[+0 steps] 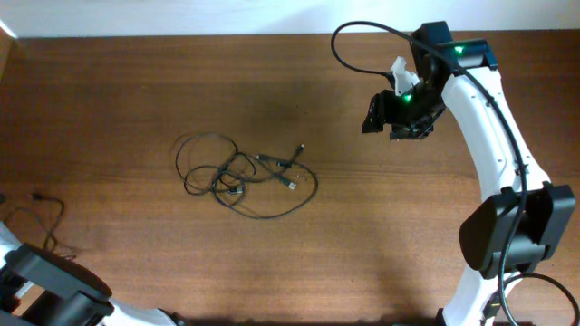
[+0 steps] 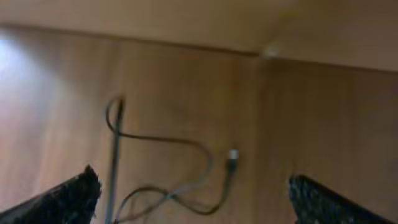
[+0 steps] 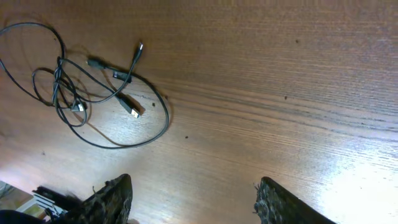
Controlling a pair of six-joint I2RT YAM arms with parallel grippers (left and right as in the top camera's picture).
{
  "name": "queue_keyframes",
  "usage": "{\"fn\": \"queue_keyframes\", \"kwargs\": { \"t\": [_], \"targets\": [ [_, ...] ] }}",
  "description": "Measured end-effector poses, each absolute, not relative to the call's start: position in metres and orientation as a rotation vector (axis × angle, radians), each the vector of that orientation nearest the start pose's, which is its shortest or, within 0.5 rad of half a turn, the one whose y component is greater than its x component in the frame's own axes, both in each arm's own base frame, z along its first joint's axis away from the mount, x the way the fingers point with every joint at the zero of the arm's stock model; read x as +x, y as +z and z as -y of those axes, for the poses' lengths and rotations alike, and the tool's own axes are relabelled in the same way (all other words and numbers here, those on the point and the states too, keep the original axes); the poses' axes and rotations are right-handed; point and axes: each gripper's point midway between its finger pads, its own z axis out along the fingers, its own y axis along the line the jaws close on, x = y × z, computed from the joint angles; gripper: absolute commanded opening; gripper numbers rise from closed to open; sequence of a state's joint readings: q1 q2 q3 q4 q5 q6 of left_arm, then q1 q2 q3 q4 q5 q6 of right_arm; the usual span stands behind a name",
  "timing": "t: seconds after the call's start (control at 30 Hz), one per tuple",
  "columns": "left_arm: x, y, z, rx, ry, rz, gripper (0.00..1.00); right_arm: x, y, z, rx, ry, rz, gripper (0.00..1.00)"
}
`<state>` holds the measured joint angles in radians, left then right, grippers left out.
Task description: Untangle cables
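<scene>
I should grab the tangled bundle by a cable loop with my left gripper next. The plug ends then stay free for my right gripper to untangle.
A tangled bundle of thin black cables (image 1: 240, 174) lies left of the table's middle, its plug ends pointing right. It also shows at the upper left of the right wrist view as the cables (image 3: 93, 87). My right gripper (image 3: 194, 180) hovers open and empty, high above bare wood, well right of the bundle (image 1: 399, 118). One separate cable (image 1: 41, 210) lies at the far left edge. In the left wrist view my left gripper (image 2: 193, 176) stands wide open over this loose cable (image 2: 180, 186), whose small plug (image 2: 232, 158) rests on the wood. Nothing is held.
The brown wooden table (image 1: 381, 235) carries only the cables. Its far edge meets a white wall (image 1: 181, 16). The left arm's base (image 1: 50, 281) sits at the bottom left corner, and the right arm's white links (image 1: 507, 163) run along the right side.
</scene>
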<state>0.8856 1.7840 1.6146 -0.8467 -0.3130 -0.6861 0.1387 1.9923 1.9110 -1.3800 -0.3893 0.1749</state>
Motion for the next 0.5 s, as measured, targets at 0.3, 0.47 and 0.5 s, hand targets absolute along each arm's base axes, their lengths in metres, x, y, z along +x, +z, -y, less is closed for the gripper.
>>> {"fn": "queue_keyframes", "kwargs": {
  "t": [0.3, 0.47, 0.5],
  "targets": [
    [0.327, 0.181, -0.366, -1.196, 0.159, -2.173, 0.86, 0.395, 0.163, -0.121, -0.027, 0.614, -3.006, 0.65],
    [0.366, 0.224, -0.306, -0.958, 0.114, -2.194, 0.89, 0.396, 0.163, -0.118, -0.046, 0.612, -3.001, 0.65],
    [0.379, 0.245, -0.266, -0.852, 0.078, -2.214, 0.89, 0.397, 0.163, -0.113, -0.034, 0.610, -2.998, 0.65]
  ]
}}
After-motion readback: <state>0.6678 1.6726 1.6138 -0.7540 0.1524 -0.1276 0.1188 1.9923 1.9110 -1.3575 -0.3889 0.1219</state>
